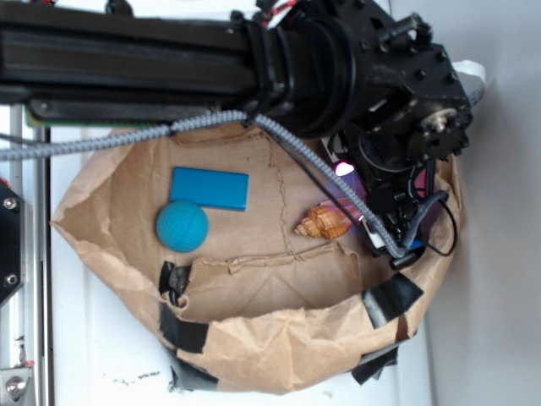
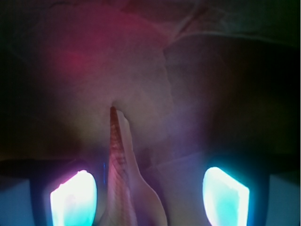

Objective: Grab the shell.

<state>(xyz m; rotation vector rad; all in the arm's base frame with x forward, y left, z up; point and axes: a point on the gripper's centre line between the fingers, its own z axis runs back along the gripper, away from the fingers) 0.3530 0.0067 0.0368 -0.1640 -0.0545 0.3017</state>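
Note:
The shell should be grabbed next by its end (image 1: 353, 219) opposite the coiled tip, so that my gripper can lift the shell off the brown paper (image 1: 245, 233).
The shell (image 1: 324, 222) is orange-tan with brown stripes and lies on the brown paper, right of centre. My gripper (image 1: 362, 210) hangs at the shell's right end under the black arm, with a pink light glowing on it. In the wrist view the shell (image 2: 123, 179) runs lengthwise between the two glowing fingertips (image 2: 74, 200), its pointed end facing away. It lies nearer the left one, and a wide gap stays on the right. The gripper (image 2: 149, 197) is open and I see no pad pressing on the shell.
A blue textured ball (image 1: 182, 226) and a blue rectangular block (image 1: 210, 187) sit at the left of the paper. The crumpled paper bag's rim (image 1: 279, 347), patched with black tape, rises around everything. A grey braided cable (image 1: 296, 144) crosses above the shell.

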